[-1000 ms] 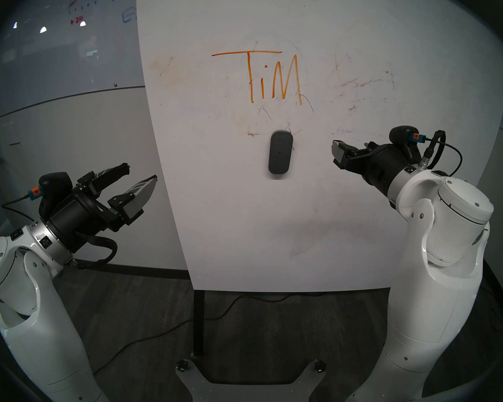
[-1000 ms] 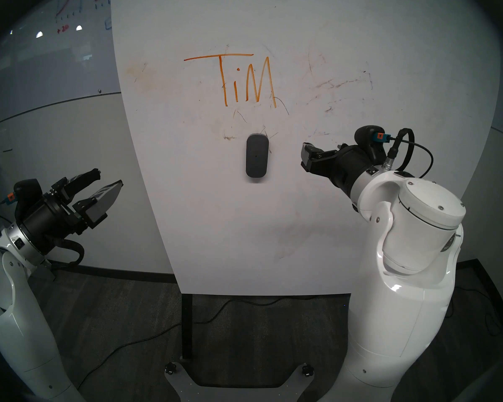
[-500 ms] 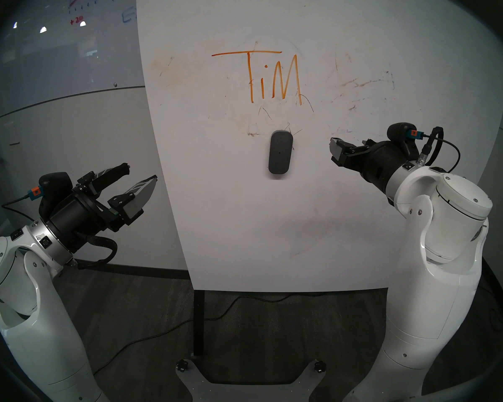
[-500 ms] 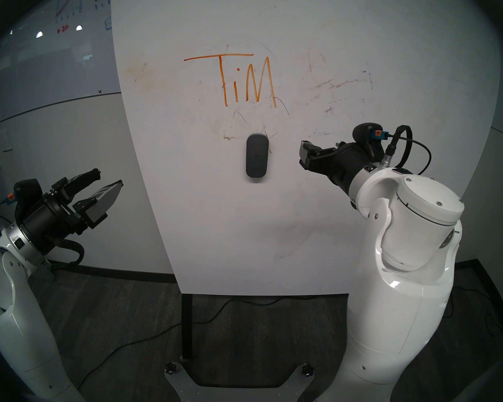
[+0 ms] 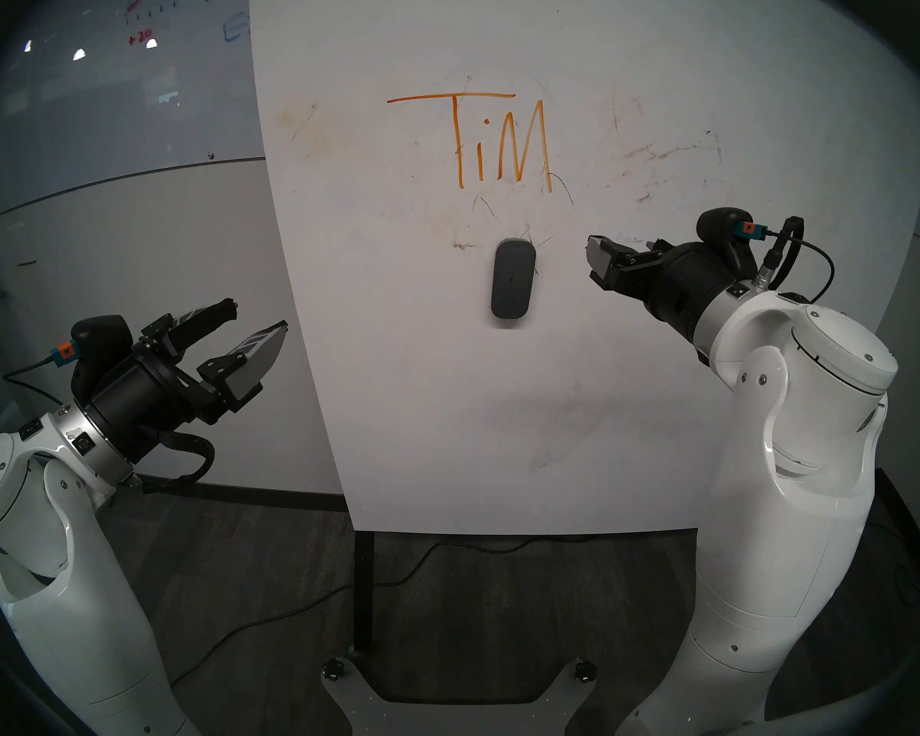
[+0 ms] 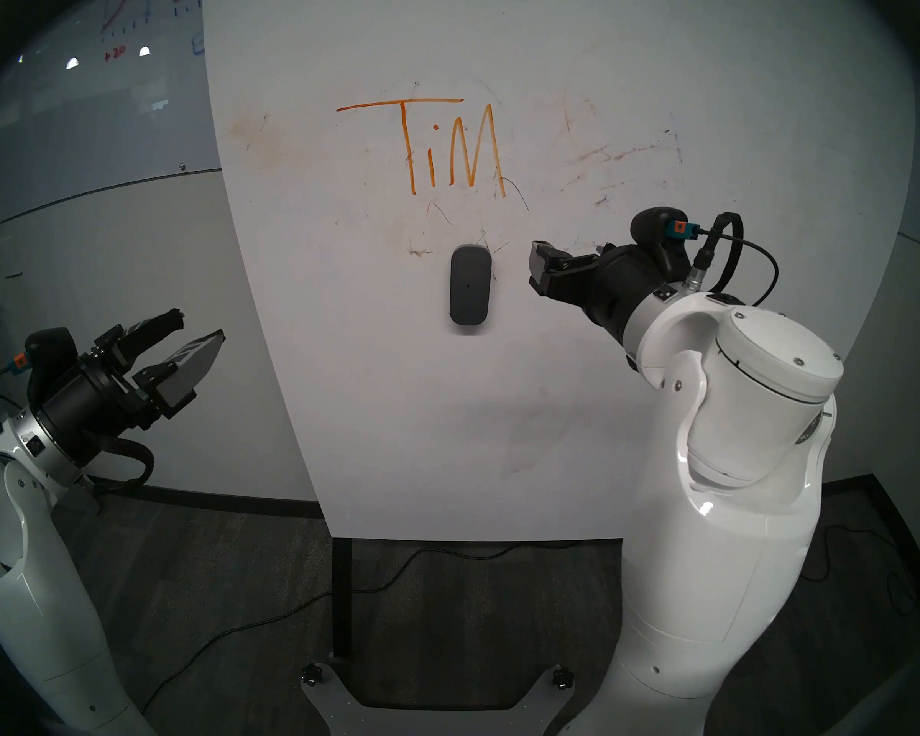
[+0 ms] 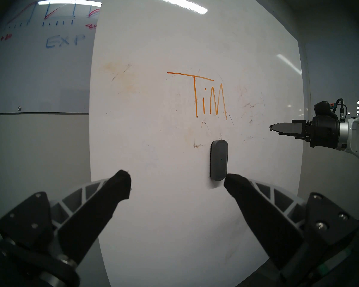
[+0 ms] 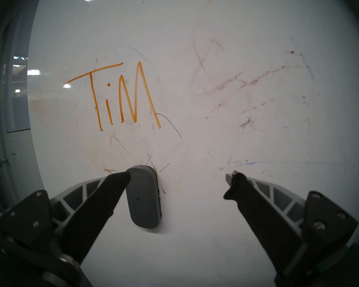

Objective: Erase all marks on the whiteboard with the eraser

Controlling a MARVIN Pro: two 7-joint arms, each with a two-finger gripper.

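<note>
The eraser (image 5: 512, 280) has rounded ends, so I should grab it next by its straight long sides with my right gripper.
The whiteboard (image 5: 420, 400) stands upright in front of me, with orange marks "TiM" (image 5: 500, 140) and faint dark scribbles and smudges (image 5: 659, 156) on it. Below the letters the dark grey eraser (image 5: 512, 280) sticks upright to the board. My right gripper (image 5: 601, 265) is open and empty, a short way right of the eraser and level with its upper half. In the right wrist view the eraser (image 8: 143, 199) lies just inside the left finger of that gripper (image 8: 179, 176). My left gripper (image 5: 257, 315) hangs open and empty off the board's left edge.
A greyish glass board with red and blue graphs (image 5: 128, 81) hangs on the wall behind, at the left. Under the whiteboard are a dark metal leg (image 5: 363, 586), a black cable on the floor (image 5: 288, 607) and my base plate (image 5: 458, 687).
My right gripper has moved left and slightly up, closer to the eraser, still open. The left arm and the eraser have not moved.
</note>
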